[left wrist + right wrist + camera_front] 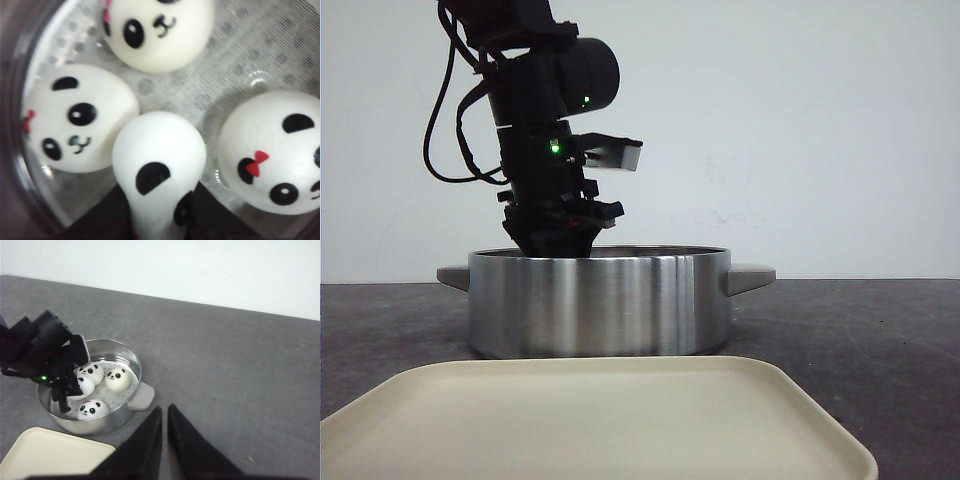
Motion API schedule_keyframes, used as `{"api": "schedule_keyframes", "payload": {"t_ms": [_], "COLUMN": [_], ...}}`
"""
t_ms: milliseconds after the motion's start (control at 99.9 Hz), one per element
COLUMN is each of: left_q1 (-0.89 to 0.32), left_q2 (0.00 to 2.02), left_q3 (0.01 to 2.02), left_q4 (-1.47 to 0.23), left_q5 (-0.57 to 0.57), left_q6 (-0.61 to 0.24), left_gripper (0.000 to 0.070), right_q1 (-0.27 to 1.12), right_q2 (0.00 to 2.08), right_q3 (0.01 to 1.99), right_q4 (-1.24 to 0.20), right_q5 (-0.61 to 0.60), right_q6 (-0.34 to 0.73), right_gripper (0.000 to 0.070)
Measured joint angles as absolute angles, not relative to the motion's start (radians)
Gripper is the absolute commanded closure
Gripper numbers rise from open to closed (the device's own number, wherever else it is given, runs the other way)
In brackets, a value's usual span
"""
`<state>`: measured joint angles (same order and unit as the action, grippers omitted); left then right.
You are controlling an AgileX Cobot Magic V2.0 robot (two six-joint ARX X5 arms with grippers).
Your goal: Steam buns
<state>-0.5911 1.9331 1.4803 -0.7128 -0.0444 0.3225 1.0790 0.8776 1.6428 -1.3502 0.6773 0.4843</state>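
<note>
My left gripper releases the bun now, since the held panda bun sits low over the perforated liner beside the other buns.
My left gripper reaches down into the steel pot and is shut on a white panda bun, squeezing it into a pear shape just above the pot's perforated liner. Three other buns lie on the liner around it: one with a red bow, one beside the held bun, and one farther off. In the right wrist view the buns show inside the pot. My right gripper is shut with nothing in it, above the grey table to the pot's right.
A cream tray lies in front of the pot, at the near edge of the table. The pot has a grey handle on each side. A white wall stands behind the dark table.
</note>
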Motion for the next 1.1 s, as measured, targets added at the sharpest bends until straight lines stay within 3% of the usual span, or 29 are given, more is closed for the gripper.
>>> {"api": "schedule_keyframes", "payload": {"t_ms": [130,180,290,330,370,681,711,751,821,851,961,1101], "left_q1": [-0.591,-0.591,-0.591,-0.591,-0.591,-0.593,-0.593,-0.594,-0.594,-0.593,-0.601,-0.661], "left_q2": [1.939,1.939,1.939,1.939,1.939,1.940,1.942,1.943,1.942,1.935,1.856,1.676], "left_q3": [1.480,1.480,1.480,1.480,1.480,1.537,1.557,1.592,1.658,1.676,1.678,1.678], "left_q4": [-0.722,-0.722,-0.734,-0.744,-0.756,-0.850,-0.866,-0.886,-0.900,-0.887,-0.823,-0.762], "left_q5": [-0.027,-0.027,-0.028,-0.028,-0.031,-0.120,-0.126,-0.125,-0.096,-0.060,0.086,0.031], "left_q6": [0.323,0.323,0.322,0.322,0.322,0.291,0.276,0.245,0.154,0.105,-0.054,-0.138], "left_gripper": [0.0672,0.0561,0.0189,0.0119,0.0092,0.0126,0.0172,0.0291,0.0603,0.0700,0.0690,0.0689], "right_q1": [1.079,1.079,1.079,1.079,1.079,1.079,1.079,1.079,1.079,1.079,1.079,1.080], "right_q2": [0.878,0.878,0.878,0.878,0.878,0.878,0.878,0.878,0.878,0.878,0.878,0.877], "right_q3": [1.643,1.643,1.643,1.643,1.643,1.643,1.643,1.643,1.643,1.643,1.641,1.615], "right_q4": [-1.350,-1.350,-1.350,-1.350,-1.350,-1.350,-1.350,-1.350,-1.350,-1.350,-1.346,-1.326], "right_q5": [0.677,0.677,0.677,0.677,0.677,0.677,0.677,0.678,0.693,0.708,0.756,0.780], "right_q6": [0.496,0.499,0.502,0.503,0.503,0.503,0.503,0.503,0.503,0.503,0.503,0.493], "right_gripper": [0.0689,0.0689,0.0689,0.0689,0.0689,0.0689,0.0689,0.0689,0.0689,0.0689,0.0689,0.0688]}}
